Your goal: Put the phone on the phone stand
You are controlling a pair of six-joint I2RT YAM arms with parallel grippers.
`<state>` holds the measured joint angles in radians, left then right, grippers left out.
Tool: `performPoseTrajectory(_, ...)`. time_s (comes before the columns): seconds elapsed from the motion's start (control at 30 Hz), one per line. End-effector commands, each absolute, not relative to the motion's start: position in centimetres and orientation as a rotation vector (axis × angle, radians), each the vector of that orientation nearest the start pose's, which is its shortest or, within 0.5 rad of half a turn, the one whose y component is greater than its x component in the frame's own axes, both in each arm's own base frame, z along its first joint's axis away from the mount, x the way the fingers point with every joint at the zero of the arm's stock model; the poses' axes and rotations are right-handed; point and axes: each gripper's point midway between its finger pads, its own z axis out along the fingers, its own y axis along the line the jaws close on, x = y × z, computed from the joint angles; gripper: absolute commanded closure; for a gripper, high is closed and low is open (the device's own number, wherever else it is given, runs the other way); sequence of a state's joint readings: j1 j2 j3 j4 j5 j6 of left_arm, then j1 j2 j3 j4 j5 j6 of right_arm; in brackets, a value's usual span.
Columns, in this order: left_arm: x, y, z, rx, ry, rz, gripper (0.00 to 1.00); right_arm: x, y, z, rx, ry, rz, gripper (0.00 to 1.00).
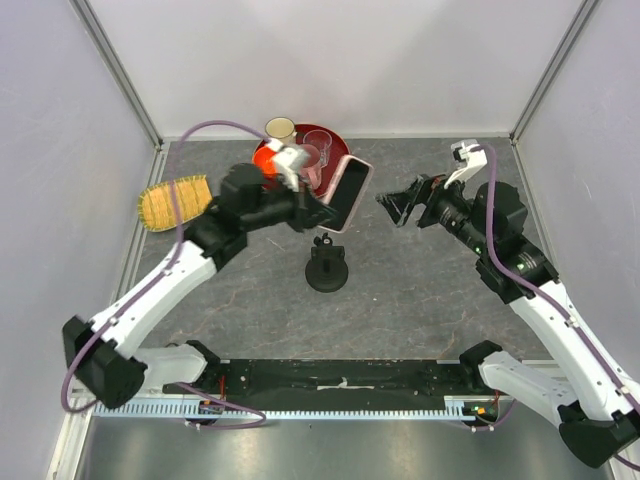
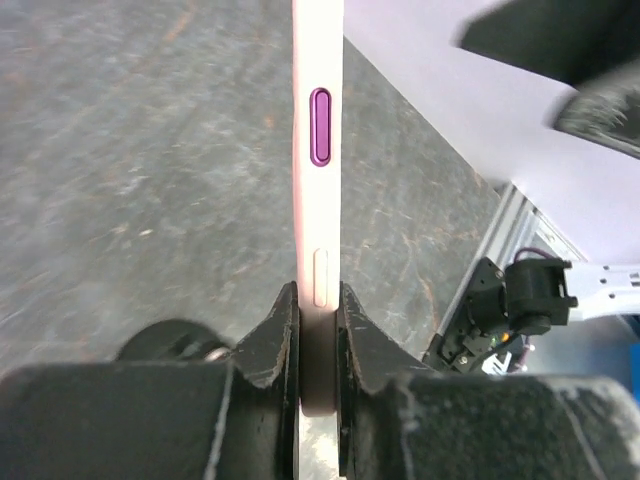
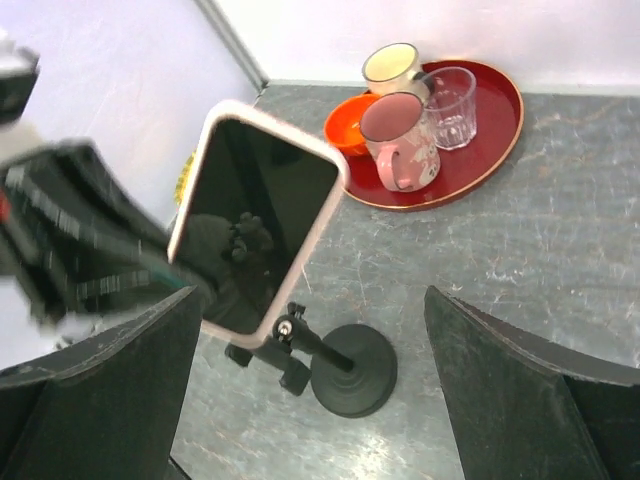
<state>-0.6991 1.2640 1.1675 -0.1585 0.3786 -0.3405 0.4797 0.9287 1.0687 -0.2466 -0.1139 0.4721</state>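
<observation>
I need to grab the phone by its free short end (image 1: 355, 170) (image 3: 275, 135) with my right gripper next, to place it on the phone stand.
The phone (image 1: 350, 192), with a black screen and pale pink case, is held up off the table by its lower end. My left gripper (image 1: 325, 212) is shut on it. The left wrist view shows the phone's pink edge (image 2: 318, 150) pinched between both fingers of the left gripper (image 2: 318, 295). The black phone stand (image 1: 327, 268) rests on its disc base just in front of the phone. From the right wrist, the phone (image 3: 255, 230) overlaps the clamp of the stand (image 3: 345, 365); I cannot tell if they touch. My right gripper (image 1: 395, 208) stands open to the phone's right, holding nothing.
A red tray (image 1: 340, 140) at the back holds a pink mug (image 3: 400, 140), a glass (image 3: 450, 92), a cream cup (image 3: 392, 65) and an orange bowl (image 3: 345, 122). A yellow woven item (image 1: 175, 203) lies at the left wall. Walls enclose the table on three sides.
</observation>
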Motion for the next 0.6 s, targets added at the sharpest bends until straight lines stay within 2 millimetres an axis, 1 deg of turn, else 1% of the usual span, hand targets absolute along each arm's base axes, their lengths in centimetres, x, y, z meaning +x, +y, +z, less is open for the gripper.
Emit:
performPoseTrajectory(0.0,24.5,-27.0,34.1,0.654,1.738,-1.184,0.98,25.6,20.4,37.0,-0.446,1.655,0.791,0.02)
performPoseTrajectory(0.03,24.3,-26.5,34.2,0.665,1.739,-1.203,0.98,24.3,21.6,36.6,-0.559,1.645,0.862,0.02)
performPoseTrajectory(0.07,22.9,-26.4,34.3,0.733,1.721,-1.272,0.98,24.1,22.4,35.9,-0.632,1.657,0.884,0.02)
performPoseTrajectory(0.1,22.5,-25.7,34.5,0.757,1.704,-1.291,0.98,23.8,22.7,36.5,-0.692,1.639,0.888,0.02)
performPoseTrajectory(0.13,21.7,-25.7,34.6,0.806,1.684,-1.327,0.98,23.1,23.1,35.8,-0.736,1.678,0.925,0.02)
performPoseTrajectory(0.17,19.8,-25.8,34.8,0.926,1.627,-1.404,0.98,23.3,23.6,35.4,-0.761,1.704,0.946,0.02)
performPoseTrajectory(0.2,19.0,-25.8,34.8,0.975,1.602,-1.436,0.98,23.0,23.8,36.0,-0.782,1.700,0.968,0.02)
performPoseTrajectory(0.23,18.2,-25.7,34.8,1.016,1.579,-1.466,0.98,22.7,24.2,36.2,-0.809,1.696,0.994,0.02)
performPoseTrajectory(0.27,17.3,-25.6,34.5,1.050,1.565,-1.513,0.98,22.1,24.9,36.3,-0.858,1.684,1.058,0.06)
performPoseTrajectory(0.3,17.2,-25.7,35.0,1.070,1.513,-1.509,0.98,21.9,25.1,36.8,-0.878,1.670,1.077,0.08)
performPoseTrajectory(0.33,16.7,-25.6,35.2,1.083,1.484,-1.518,0.98,21.8,25.2,36.8,-0.885,1.672,1.086,0.09)
performPoseTrajectory(0.37,16.0,-25.5,34.9,1.096,1.481,-1.559,0.98,22.1,25.3,36.6,-0.889,1.684,1.082,0.15)
performPoseTrajectory(0.4,15.8,-25.5,35.4,1.123,1.433,-1.554,0.98,22.2,25.0,36.7,-0.888,1.699,1.077,0.19)
performPoseTrajectory(0.47,15.0,-25.3,35.4,1.153,1.410,-1.578,0.98,22.6,24.9,36.2,-0.895,1.725,1.078,0.24)
performPoseTrajectory(0.53,14.7,-25.3,35.5,1.165,1.398,-1.580,0.98,21.7,24.9,36.8,-0.931,1.697,1.143,0.28)
performPoseTrajectory(0.57,14.8,-25.3,35.4,1.167,1.397,-1.579,0.98,20.9,25.1,37.3,-0.949,1.676,1.197,0.29)
